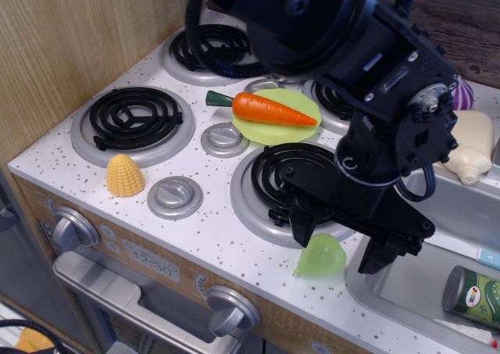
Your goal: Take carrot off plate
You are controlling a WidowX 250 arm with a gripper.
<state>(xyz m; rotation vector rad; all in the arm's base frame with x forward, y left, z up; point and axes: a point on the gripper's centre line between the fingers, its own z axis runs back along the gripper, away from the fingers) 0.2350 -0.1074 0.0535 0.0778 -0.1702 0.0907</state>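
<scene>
My gripper is to take hold of the carrot by its thick end (247, 105) next, so that it can take the carrot off the lime-green plate.
The orange carrot (273, 109) lies across the light lime-green plate (275, 128) in the middle of the toy stove, its dark green stem end (219, 98) sticking out past the plate's left rim and its tip pointing right. My black gripper (341, 246) hangs at the front right of the stove, well in front of the plate and apart from it. Its two fingers are spread wide and hold nothing. A pale green pear-shaped toy (320, 256) lies between and just below the fingertips.
A yellow corn piece (125, 175) sits front left beside a coil burner (134, 118). Grey round knobs (175, 197) stand between the burners. A sink (437, 284) at the right holds a green can (473, 295); a cream bottle (471, 147) and a purple item (463, 94) lie behind it. A wooden wall stands at the left.
</scene>
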